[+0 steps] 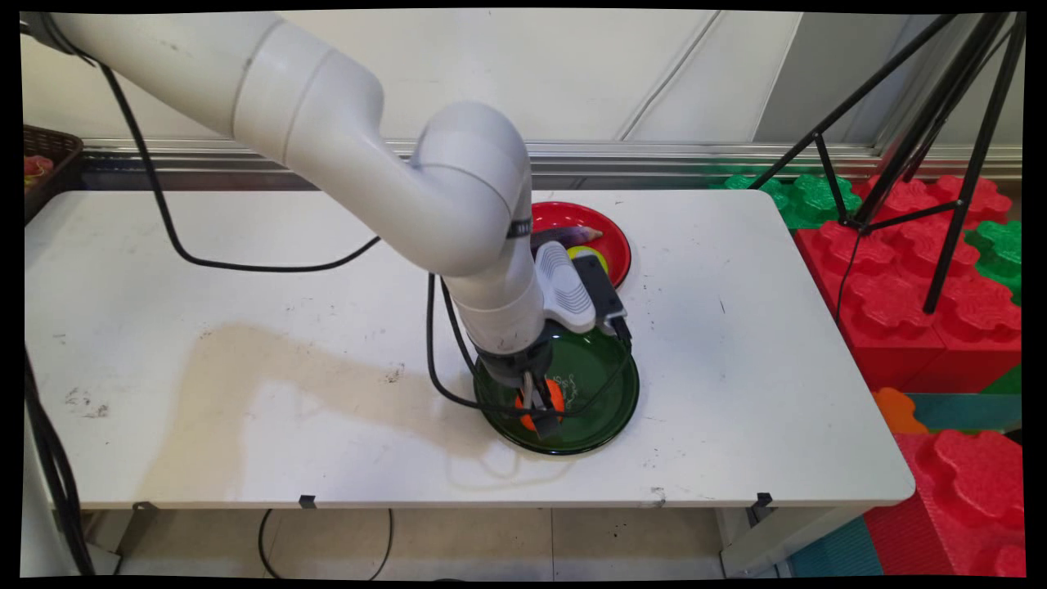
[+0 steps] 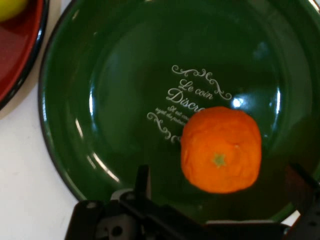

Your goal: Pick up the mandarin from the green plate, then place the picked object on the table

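Observation:
The orange mandarin needs to be lifted off the green plate (image 1: pixel 609 401), so my gripper should next grab the mandarin's rounded sides on either side of the stem spot.
An orange mandarin (image 2: pixel 220 150) lies on a dark green plate (image 2: pixel 100 100) with white lettering at its centre. My gripper (image 2: pixel 219 175) hangs just above the plate, open, with one finger on each side of the mandarin and a gap to both. In the main view the gripper (image 1: pixel 540 411) stands low over the near left part of the green plate (image 1: pixel 609 401), partly covering the mandarin (image 1: pixel 557 395).
A red plate (image 1: pixel 564 215) behind the green one holds a purple vegetable (image 1: pixel 572 236) and a yellow-green fruit (image 1: pixel 590 254). A dark basket (image 1: pixel 45 159) sits at the far left. Red and green foam blocks (image 1: pixel 924 278) and a black tripod (image 1: pixel 941 147) stand to the table's right.

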Controlling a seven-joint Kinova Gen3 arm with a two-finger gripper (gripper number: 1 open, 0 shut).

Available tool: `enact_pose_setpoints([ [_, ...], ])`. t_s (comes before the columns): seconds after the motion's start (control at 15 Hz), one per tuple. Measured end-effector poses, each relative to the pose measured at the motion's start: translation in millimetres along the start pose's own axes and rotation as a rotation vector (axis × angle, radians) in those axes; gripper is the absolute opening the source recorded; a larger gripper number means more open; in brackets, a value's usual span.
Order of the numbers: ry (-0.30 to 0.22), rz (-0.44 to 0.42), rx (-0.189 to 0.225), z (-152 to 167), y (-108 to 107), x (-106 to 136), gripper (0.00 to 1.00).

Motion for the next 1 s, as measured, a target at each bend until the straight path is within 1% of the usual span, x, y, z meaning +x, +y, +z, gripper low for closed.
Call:
enact_pose_setpoints([
  [0.33,0.012,0.02,-0.008,18,1,1,1.0],
  [0.4,0.016,0.023,-0.01,20,1,1,0.0],
  [0.73,0.034,0.039,-0.013,22,0,-1,0.0],
  [1.0,0.05,0.053,-0.012,12,-3,-3,0.0],
])
